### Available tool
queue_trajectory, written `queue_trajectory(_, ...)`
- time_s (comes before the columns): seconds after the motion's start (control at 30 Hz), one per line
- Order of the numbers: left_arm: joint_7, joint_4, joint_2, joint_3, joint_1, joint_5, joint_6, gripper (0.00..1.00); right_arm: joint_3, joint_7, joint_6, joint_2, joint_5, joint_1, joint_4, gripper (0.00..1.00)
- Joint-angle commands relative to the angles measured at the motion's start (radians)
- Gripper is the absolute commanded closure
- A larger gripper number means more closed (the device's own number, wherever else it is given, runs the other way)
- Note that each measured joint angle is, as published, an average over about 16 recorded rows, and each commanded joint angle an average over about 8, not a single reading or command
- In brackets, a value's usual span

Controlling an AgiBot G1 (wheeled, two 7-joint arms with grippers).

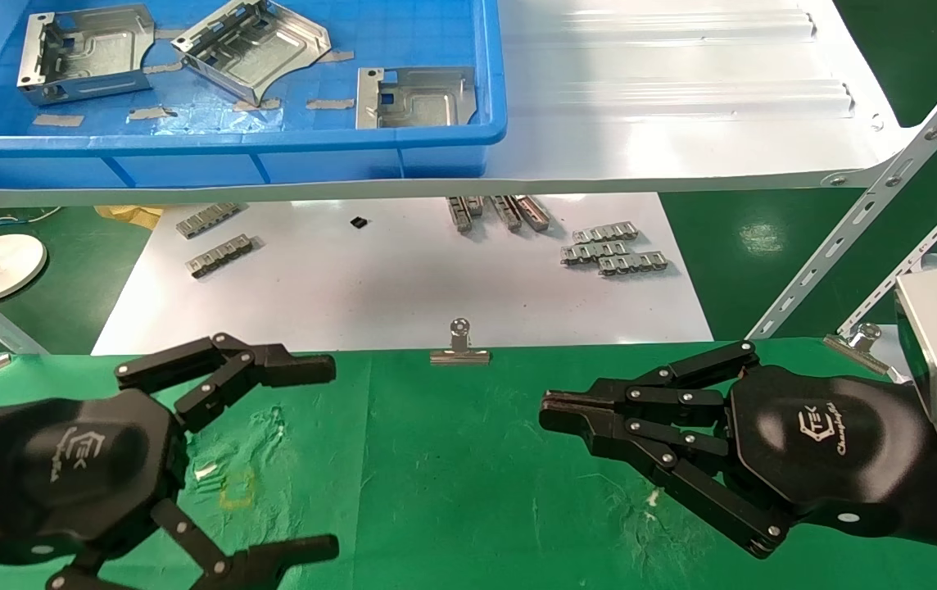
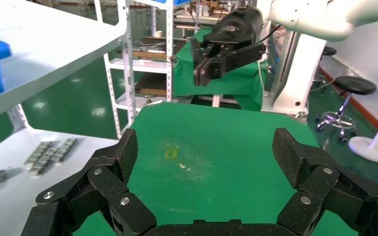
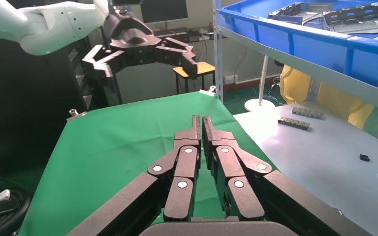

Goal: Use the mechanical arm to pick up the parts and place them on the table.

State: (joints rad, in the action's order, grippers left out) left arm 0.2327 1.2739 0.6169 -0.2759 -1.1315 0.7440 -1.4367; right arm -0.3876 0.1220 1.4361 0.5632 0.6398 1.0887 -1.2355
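Observation:
The middle silver part spreads out into a wide flat plate (image 1: 266, 55), so my left gripper next needs to lift the middle silver part by its narrow folded edge (image 1: 215, 26).
Three shiny silver parts lie in a blue bin (image 1: 272, 156) on the white shelf: one at the left (image 1: 85, 54), one in the middle (image 1: 251, 47), one at the right (image 1: 416, 97). They also show in the right wrist view (image 3: 354, 14). My left gripper (image 1: 328, 459) is open and empty, high over the green table (image 1: 452, 475) at the left. It also shows in its own view (image 2: 206, 150). My right gripper (image 1: 549, 411) is shut and empty, over the table at the right; it also shows in its own view (image 3: 201, 120).
The glossy white shelf (image 1: 681, 106) overhangs a white sheet (image 1: 403, 287) with several small grey strips (image 1: 612, 250). A silver binder clip (image 1: 459, 348) sits at the table's far edge. Perforated shelf struts (image 1: 870, 197) stand at the right. A yellow square mark (image 1: 237, 490) is on the table.

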Motion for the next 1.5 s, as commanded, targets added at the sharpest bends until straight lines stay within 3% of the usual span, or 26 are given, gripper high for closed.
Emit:
queue_trajectory(0.03, 0.002, -0.003, -0.001, 0.006, -0.002, -0.011, 0.002, 0.00, 0.000, 0.000, 0.000, 0.000, 0.000, 0.000, 0.000, 1.00)
queue_trajectory(0.2, 0.129, -0.026, 0.029, -0.022, -0.166, 0.097, 0.168, 0.00, 0.000, 0.000, 0.000, 0.000, 0.000, 0.000, 0.000, 1.00)
queue_trajectory(0.33, 0.251, -0.099, 0.104, -0.104, -0.346, 0.289, 0.317, 0.00, 0.000, 0.000, 0.000, 0.000, 0.000, 0.000, 0.000, 1.00)
queue_trajectory(0.47, 0.342, -0.262, 0.214, -0.203, -0.529, 0.497, 0.427, 0.00, 0.000, 0.000, 0.000, 0.000, 0.000, 0.000, 0.000, 1.00)
queue_trajectory(0.8, 0.363, -0.736, 0.416, -0.335, -0.802, 0.767, 0.542, 0.00, 0.000, 0.000, 0.000, 0.000, 0.000, 0.000, 0.000, 1.00)
queue_trajectory(0.83, 0.362, -0.779, 0.432, -0.345, -0.819, 0.785, 0.551, 0.08, 0.000, 0.000, 0.000, 0.000, 0.000, 0.000, 0.000, 1.00)
queue_trajectory(1.07, 0.311, -0.999, 0.515, -0.381, -0.901, 0.851, 0.599, 0.95, 0.000, 0.000, 0.000, 0.000, 0.000, 0.000, 0.000, 1.00)
queue_trajectory(1.1, 0.299, -1.018, 0.522, -0.382, -0.908, 0.852, 0.598, 1.00, 0.000, 0.000, 0.000, 0.000, 0.000, 0.000, 0.000, 1.00)
queue_trajectory(1.5, 0.162, -1.128, 0.540, -0.344, -0.949, 0.794, 0.561, 1.00, 0.000, 0.000, 0.000, 0.000, 0.000, 0.000, 0.000, 1.00)
